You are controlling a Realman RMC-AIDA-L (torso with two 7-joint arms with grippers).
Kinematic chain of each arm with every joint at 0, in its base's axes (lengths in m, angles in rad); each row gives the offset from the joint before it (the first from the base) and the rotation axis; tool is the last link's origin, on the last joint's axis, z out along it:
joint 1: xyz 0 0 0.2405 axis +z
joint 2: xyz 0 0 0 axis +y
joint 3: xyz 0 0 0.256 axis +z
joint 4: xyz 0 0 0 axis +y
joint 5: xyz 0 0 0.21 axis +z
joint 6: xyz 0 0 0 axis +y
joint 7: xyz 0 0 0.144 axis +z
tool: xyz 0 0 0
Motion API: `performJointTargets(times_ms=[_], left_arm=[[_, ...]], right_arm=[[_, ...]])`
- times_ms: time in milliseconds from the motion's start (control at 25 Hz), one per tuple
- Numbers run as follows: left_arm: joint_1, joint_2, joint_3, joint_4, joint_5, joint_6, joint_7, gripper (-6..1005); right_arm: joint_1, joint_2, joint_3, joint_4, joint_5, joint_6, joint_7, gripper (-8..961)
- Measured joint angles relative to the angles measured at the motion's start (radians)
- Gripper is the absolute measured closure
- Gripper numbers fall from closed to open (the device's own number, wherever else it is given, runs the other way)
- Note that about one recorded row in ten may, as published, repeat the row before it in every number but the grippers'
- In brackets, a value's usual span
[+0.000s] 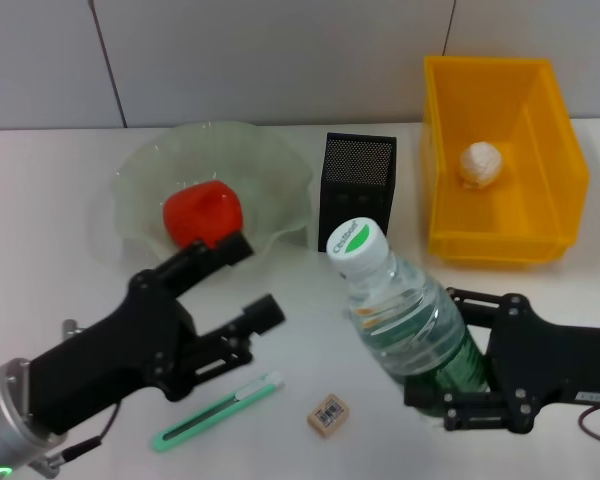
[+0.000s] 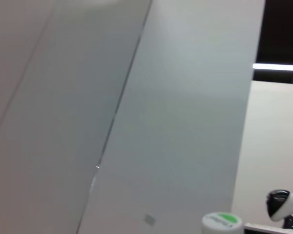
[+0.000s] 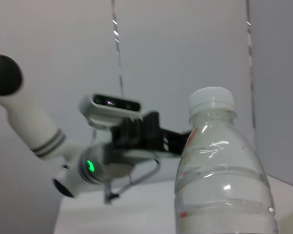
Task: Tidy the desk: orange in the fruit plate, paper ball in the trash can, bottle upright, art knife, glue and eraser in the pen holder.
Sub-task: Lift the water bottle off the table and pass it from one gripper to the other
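Note:
My left gripper shifts to the right in the head view next, before closing on the bottle point(image 1: 405, 315), since the white cap point(image 1: 357, 246) sits beyond both fingers.
My right gripper point(image 1: 442, 352) is shut on the lower body of a clear water bottle point(image 1: 405, 315) with a green and white cap. The bottle is tilted, cap toward the pen holder, and it also shows in the right wrist view point(image 3: 219, 170). My left gripper point(image 1: 248, 282) is open and empty, above the table in front of the glass fruit plate point(image 1: 270, 160). The orange point(image 1: 202, 213) lies in the plate. A green art knife point(image 1: 218, 411) and a small eraser point(image 1: 327, 415) lie on the table near the front. The paper ball point(image 1: 480, 163) is in the yellow trash bin point(image 1: 555, 190). No glue is in view.
The black mesh pen holder point(image 1: 358, 190) stands between the plate and the bin, just behind the bottle cap. The left wrist view shows mostly wall, with the bottle cap point(image 2: 221, 222) at its edge. The left arm point(image 3: 112, 146) shows in the right wrist view.

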Motion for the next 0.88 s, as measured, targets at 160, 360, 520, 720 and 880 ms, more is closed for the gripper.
performJointTargets(times_ms=[160, 360, 520, 720, 880], left_arm=[[-0.023, -0.003, 0.024, -0.002, 0.000, -0.007, 0.008, 188], [-0.041, -0.004, 0.038, -0.006, 0.000, -0.007, 0.002, 188], [-0.052, -0.005, 0.040, -0.016, -0.001, 0.000, 0.000, 188], [-0.062, -0.005, 0.040, -0.026, -0.001, 0.017, -0.001, 188], [-0.066, -0.004, 0.040, -0.031, -0.001, 0.020, -0.003, 188]], right_arm=[[0.022, 0.001, -0.001, -0.047, 0.005, -0.014, -0.018, 196], [0.058, 0.001, -0.001, -0.108, 0.004, -0.019, -0.052, 196], [0.087, 0.000, 0.000, -0.147, -0.002, -0.004, -0.060, 196], [0.122, 0.001, -0.022, -0.180, -0.003, 0.027, -0.062, 196], [0.137, 0.002, -0.059, -0.191, 0.000, 0.052, -0.062, 196]])
